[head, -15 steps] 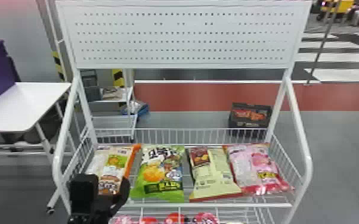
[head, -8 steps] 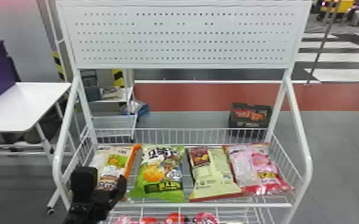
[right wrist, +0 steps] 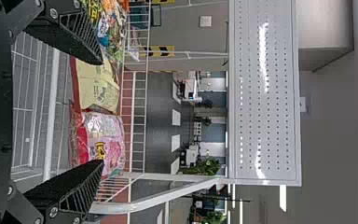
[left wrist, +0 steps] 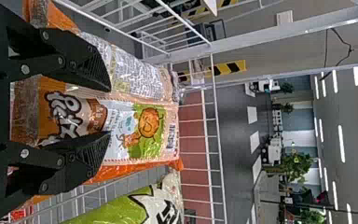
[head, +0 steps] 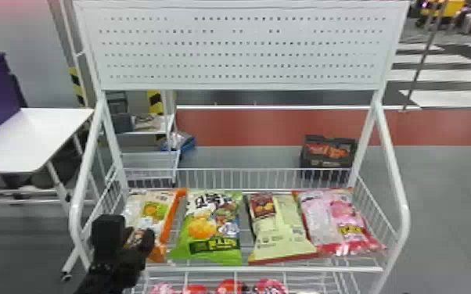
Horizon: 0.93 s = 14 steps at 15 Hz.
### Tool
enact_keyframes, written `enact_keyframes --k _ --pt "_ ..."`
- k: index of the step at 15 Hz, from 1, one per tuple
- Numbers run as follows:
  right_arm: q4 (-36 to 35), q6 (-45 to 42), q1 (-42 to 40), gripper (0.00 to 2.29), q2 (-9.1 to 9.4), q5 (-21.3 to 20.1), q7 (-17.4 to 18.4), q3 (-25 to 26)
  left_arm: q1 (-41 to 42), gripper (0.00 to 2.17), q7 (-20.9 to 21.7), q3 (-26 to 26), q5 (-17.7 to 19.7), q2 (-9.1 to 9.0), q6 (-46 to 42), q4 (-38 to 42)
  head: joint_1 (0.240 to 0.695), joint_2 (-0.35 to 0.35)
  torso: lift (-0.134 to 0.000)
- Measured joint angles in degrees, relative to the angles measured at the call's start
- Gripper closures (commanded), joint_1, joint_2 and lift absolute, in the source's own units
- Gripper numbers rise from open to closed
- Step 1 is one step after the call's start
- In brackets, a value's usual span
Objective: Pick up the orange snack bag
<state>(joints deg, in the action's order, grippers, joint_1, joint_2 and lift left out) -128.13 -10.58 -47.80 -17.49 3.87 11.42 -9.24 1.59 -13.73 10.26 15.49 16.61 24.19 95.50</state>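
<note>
I will pick the bag off the wire shelf next, so my left gripper should take hold of the orange snack bag's printed side at the brown lettering (left wrist: 72,115).
The orange snack bag (head: 162,219) lies at the left end of the wire shelf. My left gripper (head: 139,240) is over its front left part in the head view. In the left wrist view, the fingers of my left gripper (left wrist: 109,111) stand apart, one on each side of the bag's printed face, and the orange snack bag (left wrist: 144,126) shows between and beyond them; contact cannot be told. My right gripper (right wrist: 103,112) is open in the right wrist view, held before the shelf with nothing between its fingers.
Right of the orange bag lie a green bag (head: 211,230), a pale yellow bag (head: 281,230) and a pink bag (head: 338,223). A white front rail (head: 266,269) and side frame tube (head: 75,207) border the shelf. Red packages (head: 229,287) sit on the lower level.
In the head view, my left gripper came down and forward over the orange bag. The bags have stayed in place.
</note>
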Motion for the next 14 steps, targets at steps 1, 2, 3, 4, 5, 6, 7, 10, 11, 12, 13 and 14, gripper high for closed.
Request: enact_keyframes --k 1,2,3,4,5,6,7,10,11,12,13,14 --pt "0.0 0.0 0.1 0.14 0.00 0.0 0.0 0.0 0.3 1.36 -0.6 -0.1 0.0 0.00 0.0 0.1 0.499 0.000 0.000" --pt "0.1 0.0 0.2 0.14 0.00 0.0 0.0 0.0 0.6 1.36 -0.8 -0.2 0.1 0.00 -0.1 0.3 0.499 0.000 0.000" --pt "0.2 0.0 0.3 0.14 0.00 0.1 0.0 0.0 0.8 1.36 -0.9 -0.3 0.1 0.00 -0.1 0.4 0.499 0.000 0.000" --pt "0.3 0.0 0.3 0.14 0.00 0.1 0.0 0.0 1.0 1.36 -0.9 -0.4 0.1 0.00 -0.1 0.5 0.499 0.000 0.000" --pt "0.3 0.0 0.4 0.14 0.00 0.1 0.0 0.0 1.2 1.36 -0.9 -0.5 0.1 0.00 -0.1 0.7 0.499 0.000 0.000" --pt "0.4 0.0 0.5 0.14 0.00 0.2 0.0 0.0 1.4 1.36 -0.9 -0.6 0.1 0.00 -0.2 1.0 0.499 0.000 0.000" --pt "0.5 0.0 0.5 0.14 -0.04 0.2 0.0 0.0 1.8 1.36 -1.0 -0.7 0.1 0.00 -0.4 1.6 0.499 0.000 0.000" --pt "0.6 0.0 0.6 0.14 -0.09 0.3 0.0 -0.1 2.8 1.36 -0.9 -0.8 0.1 0.00 -0.8 3.7 0.499 0.000 0.000" --pt "0.6 0.0 0.7 0.14 -0.09 0.3 0.0 -0.1 3.1 1.36 -0.9 -0.9 0.3 0.00 -0.8 4.5 0.499 0.000 0.000" --pt "0.6 -0.1 0.7 0.14 -0.11 0.3 0.0 -0.1 3.5 1.36 -0.9 -1.1 0.9 0.03 -0.9 5.3 0.499 0.000 0.000" --pt "0.6 -0.1 0.7 0.14 -0.15 0.3 0.1 -0.1 4.4 1.36 -0.9 -1.6 1.9 0.15 -0.9 6.9 0.499 0.000 0.000" --pt "0.6 -0.1 0.7 0.14 -0.16 0.3 0.1 -0.1 5.6 1.36 -1.0 -2.1 2.6 0.27 -1.1 9.0 0.499 0.000 0.000"
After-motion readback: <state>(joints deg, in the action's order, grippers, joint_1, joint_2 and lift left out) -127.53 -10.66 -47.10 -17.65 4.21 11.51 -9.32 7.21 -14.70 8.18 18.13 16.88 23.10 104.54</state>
